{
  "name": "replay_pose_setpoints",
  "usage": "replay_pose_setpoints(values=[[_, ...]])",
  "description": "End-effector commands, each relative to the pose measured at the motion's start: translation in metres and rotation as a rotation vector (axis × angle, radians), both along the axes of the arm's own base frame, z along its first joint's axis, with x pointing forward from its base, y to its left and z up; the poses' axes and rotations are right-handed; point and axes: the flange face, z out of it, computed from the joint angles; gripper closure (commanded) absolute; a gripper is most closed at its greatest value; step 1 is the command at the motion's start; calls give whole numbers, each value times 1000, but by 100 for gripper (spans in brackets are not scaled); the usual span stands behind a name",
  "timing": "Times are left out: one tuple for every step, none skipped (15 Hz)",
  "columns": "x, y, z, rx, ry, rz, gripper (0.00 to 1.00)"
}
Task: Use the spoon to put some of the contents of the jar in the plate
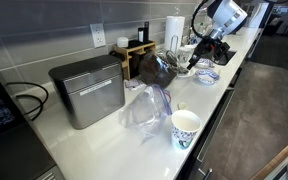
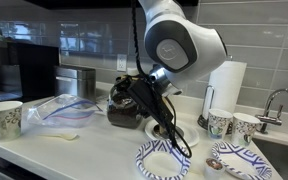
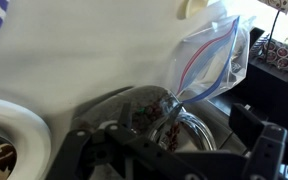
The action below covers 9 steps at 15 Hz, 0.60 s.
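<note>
My gripper's open fingers are on either side of the spoon's handle, which sticks out of the jar's opening, so I should close them on the handle next.
The glass jar (image 3: 134,105) with dark reddish contents fills the middle of the wrist view, its open mouth towards me. It stands dark on the counter in both exterior views (image 1: 156,68) (image 2: 122,100). My gripper (image 3: 174,140) is right at the jar, with its dark fingers apart on either side of the mouth and the handle of a grey spoon seen between them, sticking out of the jar. It also shows in both exterior views (image 1: 196,60) (image 2: 149,105). A plain white plate (image 2: 164,160) (image 1: 206,76) lies just in front of the jar. A pale spoon-like thing (image 2: 64,135) lies on the counter by the bag.
A clear zip bag (image 2: 59,110) and a paper cup (image 2: 2,118) lie further along the counter. A metal box (image 1: 87,90) stands by the wall. A second plate (image 2: 234,160), two cups (image 2: 221,122), a paper towel roll (image 2: 224,85) and a sink tap (image 2: 279,100) are nearby.
</note>
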Motion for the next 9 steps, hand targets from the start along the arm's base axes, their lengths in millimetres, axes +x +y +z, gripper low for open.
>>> replay_pose_setpoints(values=[[13,4,-7,51,68,-1,0],[15,6,-8,52,80,-1,0],[16,8,-9,56,93,2,0],[18,10,-10,55,104,3,0],[20,11,-11,54,116,1,0],[21,12,-13,53,126,-2,6],[22,13,-14,53,132,-4,25],[24,14,-15,54,139,-9,31],[25,15,-16,57,146,-12,33]])
